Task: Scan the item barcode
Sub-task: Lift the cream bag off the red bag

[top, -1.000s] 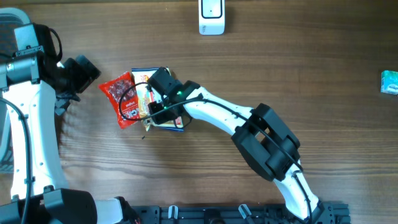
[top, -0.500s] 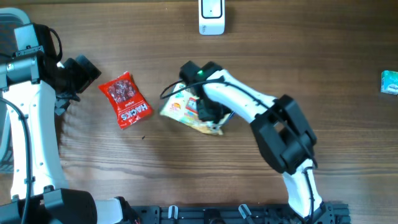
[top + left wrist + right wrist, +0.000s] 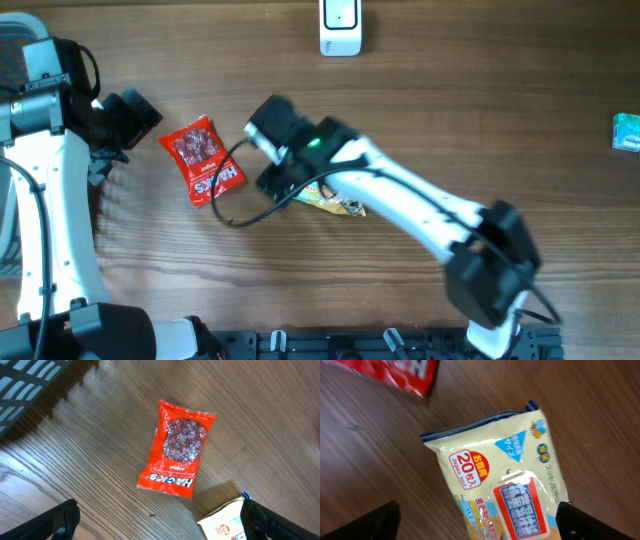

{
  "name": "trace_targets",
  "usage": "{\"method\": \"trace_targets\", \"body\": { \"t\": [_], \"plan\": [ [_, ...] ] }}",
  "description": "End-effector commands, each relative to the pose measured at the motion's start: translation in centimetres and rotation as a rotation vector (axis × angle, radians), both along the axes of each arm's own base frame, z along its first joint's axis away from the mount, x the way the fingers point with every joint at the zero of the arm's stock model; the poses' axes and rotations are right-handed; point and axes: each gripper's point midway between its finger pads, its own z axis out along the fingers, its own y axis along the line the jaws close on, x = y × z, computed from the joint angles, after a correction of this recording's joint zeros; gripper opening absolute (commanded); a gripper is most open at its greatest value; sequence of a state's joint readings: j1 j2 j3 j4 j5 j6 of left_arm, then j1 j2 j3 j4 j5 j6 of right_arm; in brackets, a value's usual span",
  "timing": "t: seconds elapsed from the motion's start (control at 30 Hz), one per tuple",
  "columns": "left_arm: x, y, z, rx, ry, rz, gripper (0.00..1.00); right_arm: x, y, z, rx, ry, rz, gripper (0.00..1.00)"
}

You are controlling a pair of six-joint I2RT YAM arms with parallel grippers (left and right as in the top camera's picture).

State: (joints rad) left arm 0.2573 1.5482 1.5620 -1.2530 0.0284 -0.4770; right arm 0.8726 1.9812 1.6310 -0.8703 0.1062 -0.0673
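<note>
I need to grip the cream wipes pack next with my right gripper by its side edge beside the red "20" badge. Then I can flip the pack and show its barcode for scanning.
The item, a cream pack of wet wipes (image 3: 507, 485) with a red "20" badge, lies flat on the table, printed face up. No barcode shows on it. My right gripper (image 3: 485, 527) hovers over it, open, its fingers on either side and apart from the pack. From overhead the right gripper (image 3: 288, 178) covers most of the pack (image 3: 335, 203). The white scanner (image 3: 340, 25) stands at the table's far edge. My left gripper (image 3: 128, 118) is open and holds nothing. Its wrist view catches a corner of the pack (image 3: 225, 522).
A red Hacks candy bag (image 3: 203, 160) lies left of the pack, also in the left wrist view as the red bag (image 3: 177, 450). A small teal packet (image 3: 627, 132) sits at the right edge. A black cable loops below the right gripper.
The right gripper carried the wipes pack rightward off the red bag, then opened and let it go. Its arm has swung back left over the pack. The left arm has not moved.
</note>
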Motion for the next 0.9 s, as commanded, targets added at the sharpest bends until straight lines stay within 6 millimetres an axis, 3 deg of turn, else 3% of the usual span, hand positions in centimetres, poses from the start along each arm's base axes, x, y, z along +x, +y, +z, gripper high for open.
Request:
{"method": "trace_targets", "body": {
  "t": [0.0,0.1,0.2,0.37,0.53,0.6,0.67,0.73,0.87],
  "plan": [
    [0.1,0.0,0.0,-0.009,-0.002,0.006,1.00,0.3,-1.1,-5.0,-0.287,-0.142,0.040,1.00],
    [0.1,0.0,0.0,-0.009,-0.002,0.006,1.00,-1.2,-0.1,-7.5,-0.330,-0.130,0.066,1.00],
    [0.1,0.0,0.0,-0.009,-0.002,0.006,1.00,-1.5,0.0,-8.3,-0.331,-0.123,0.045,1.00],
    [0.1,0.0,0.0,-0.009,-0.002,0.006,1.00,1.4,-1.8,-9.3,-0.433,-0.248,-0.035,1.00],
    [0.1,0.0,0.0,-0.009,-0.002,0.006,1.00,2.7,-3.4,-11.2,-0.467,-0.237,-0.080,0.99],
    [0.1,0.0,0.0,-0.009,-0.002,0.006,1.00,3.0,-3.8,-11.9,-0.466,-0.232,-0.108,0.83],
    [0.1,0.0,0.0,-0.009,-0.002,0.006,1.00,3.1,-3.8,-12.3,-0.452,-0.215,-0.122,0.38],
    [0.1,0.0,0.0,-0.009,-0.002,0.006,1.00,3.1,-3.7,-12.1,-0.441,-0.215,-0.137,0.07],
    [0.1,0.0,0.0,-0.009,-0.002,0.006,1.00,3.3,-3.3,-10.8,-0.420,-0.217,-0.182,0.04]
  ]
}}
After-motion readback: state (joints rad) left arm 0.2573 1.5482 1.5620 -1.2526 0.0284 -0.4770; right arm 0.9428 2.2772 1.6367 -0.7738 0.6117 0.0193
